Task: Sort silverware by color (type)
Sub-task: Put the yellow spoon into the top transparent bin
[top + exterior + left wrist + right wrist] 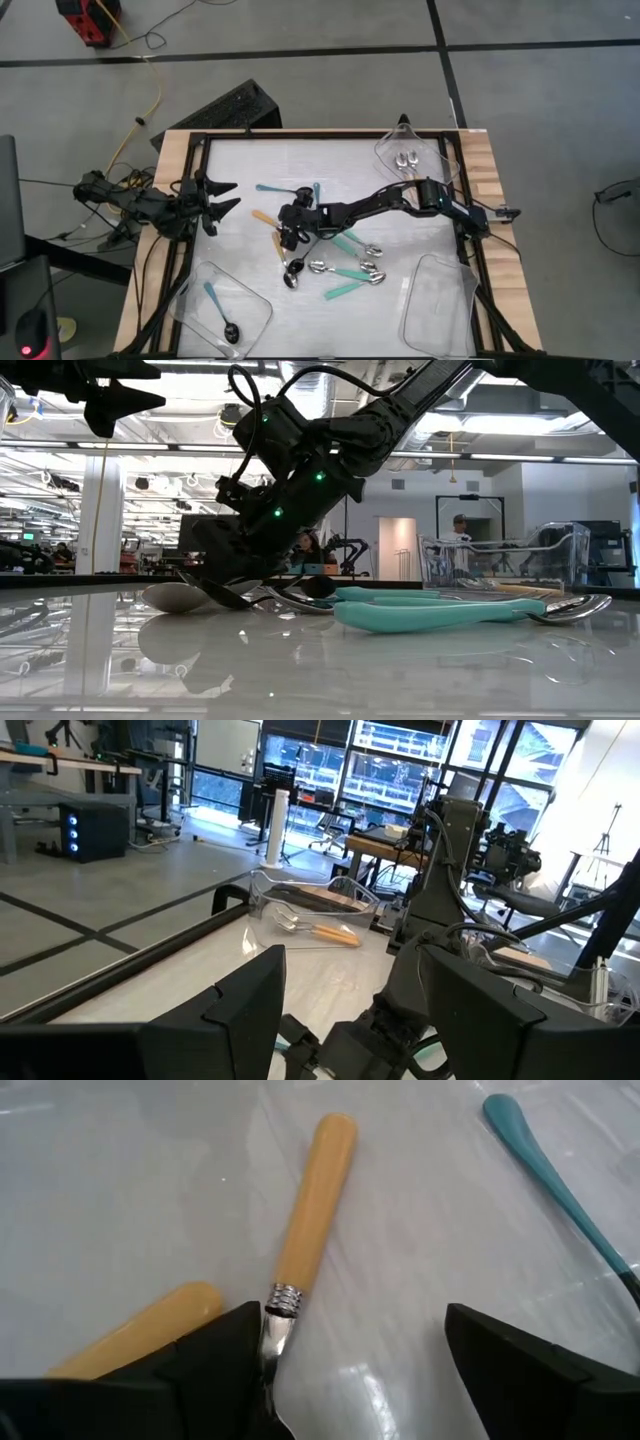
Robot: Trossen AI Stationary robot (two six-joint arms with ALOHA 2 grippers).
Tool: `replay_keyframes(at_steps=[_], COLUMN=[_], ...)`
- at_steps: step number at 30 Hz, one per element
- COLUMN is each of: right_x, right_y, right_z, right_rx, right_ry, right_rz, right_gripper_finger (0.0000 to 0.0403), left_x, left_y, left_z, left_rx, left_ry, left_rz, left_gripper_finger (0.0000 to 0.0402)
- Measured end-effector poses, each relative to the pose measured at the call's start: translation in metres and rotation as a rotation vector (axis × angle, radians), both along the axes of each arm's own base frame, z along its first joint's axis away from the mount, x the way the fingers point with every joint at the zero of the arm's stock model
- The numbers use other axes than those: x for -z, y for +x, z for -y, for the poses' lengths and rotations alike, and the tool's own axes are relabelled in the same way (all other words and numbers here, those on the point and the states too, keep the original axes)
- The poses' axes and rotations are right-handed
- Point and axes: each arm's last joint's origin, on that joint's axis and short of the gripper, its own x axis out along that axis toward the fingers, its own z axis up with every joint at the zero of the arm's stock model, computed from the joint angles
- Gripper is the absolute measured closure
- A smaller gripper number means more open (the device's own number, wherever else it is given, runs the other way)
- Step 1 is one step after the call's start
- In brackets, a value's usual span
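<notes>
Next, my right gripper grabs the orange-handled spoon by its neck below the ferrule (275, 1336) to sort the spoon into the clear tray.
Several spoons lie flat in a loose heap at the table's middle: orange-handled (265, 218), blue-handled (275, 188) and teal-handled (349, 273). My right gripper (290, 238) is low over the heap's left part, open. In its wrist view the gripper (350, 1340) straddles the neck of an orange-handled spoon (315, 1200). A second orange handle (140, 1330) lies beside it, and a blue handle (550, 1170) lies farther off. My left gripper (218, 200) hovers open near the table's left edge, touching nothing. My right gripper comes down slanting over the orange-handled spoon. One finger (220, 1365) stands right beside the spoon's neck (283, 1302), just below the ferrule. Whether it touches the neck, I cannot tell. The spoon lies flat on the table.
Three clear trays stand at the corners. The far right tray (415, 155) holds orange-handled spoons and the near left tray (222, 312) holds a blue-handled spoon. I see nothing in the near right tray (440, 305). A teal spoon (440, 615) lies nearest the low camera.
</notes>
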Motion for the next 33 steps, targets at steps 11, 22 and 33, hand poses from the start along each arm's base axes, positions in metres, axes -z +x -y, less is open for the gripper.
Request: replay_keyframes(at_steps=[11, 22, 33], right_x=[0.0014, 0.0036, 0.0035], right_y=[-0.0012, -0.0039, -0.0039], right_z=[-0.0002, 0.0024, 0.0016], right_rx=[0.026, 0.061, 0.065], right_ry=[0.031, 0.056, 0.054], right_rz=[-0.007, -0.035, -0.034], right_gripper_finger=[0.0146, 0.0291, 0.0358], left_x=[0.0000, 0.0000, -0.0001], left_y=[0.0000, 0.0000, 0.0000], left_z=[0.0000, 0.0000, 0.0000], left_rx=[0.000, 0.001, 0.000], left_ry=[-0.001, -0.008, -0.011], left_rz=[0.000, 0.003, 0.005], left_gripper_finger=[0.0185, 0.0185, 0.0185])
